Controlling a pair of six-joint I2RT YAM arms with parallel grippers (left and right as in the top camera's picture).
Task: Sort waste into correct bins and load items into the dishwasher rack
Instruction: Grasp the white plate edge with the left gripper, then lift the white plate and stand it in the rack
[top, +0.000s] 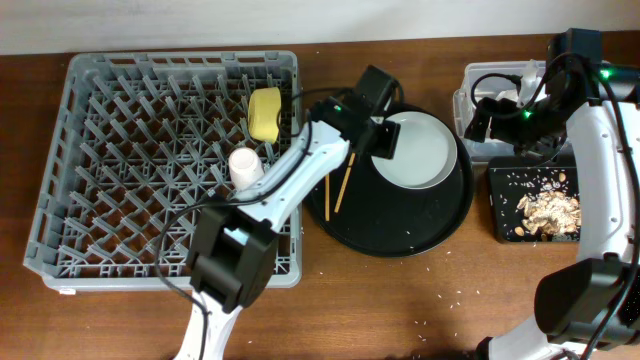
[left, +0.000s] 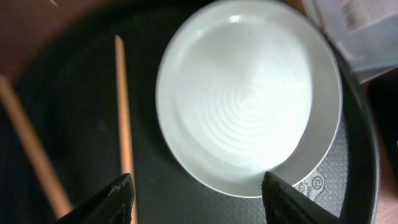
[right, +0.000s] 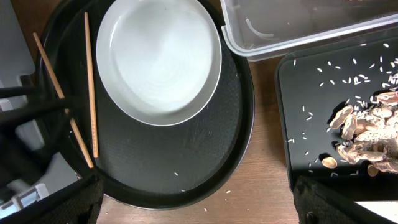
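Note:
My left gripper grabs the grey-white plate's (top: 420, 150) rim beside the chopsticks next. That leaves the opposite edge free to slot upright into the rack.
The grey-white plate (top: 420, 150) lies on the round black tray (top: 400, 235), with two chopsticks (top: 335, 190) left of it. My left gripper (top: 385, 135) hovers open and empty over the plate's left edge. In the left wrist view the plate (left: 249, 93) and a chopstick (left: 123, 112) lie below the open jaws (left: 199, 193). My right gripper (top: 497, 112) is open and empty, high over the clear tub (top: 470, 100). The rack (top: 60, 200) holds the yellow bowl (top: 265, 113) and a pale pink cup (top: 245, 165). The light blue cup is out of view.
The shallow black tray (top: 505, 200) at the right holds tan food scraps (top: 550, 208) and crumbs. The right wrist view shows the plate (right: 158, 59), chopsticks (right: 91, 81), clear tub (right: 298, 31), black tray (right: 298, 112) and scraps (right: 367, 134). Crumbs lie scattered on the wooden table.

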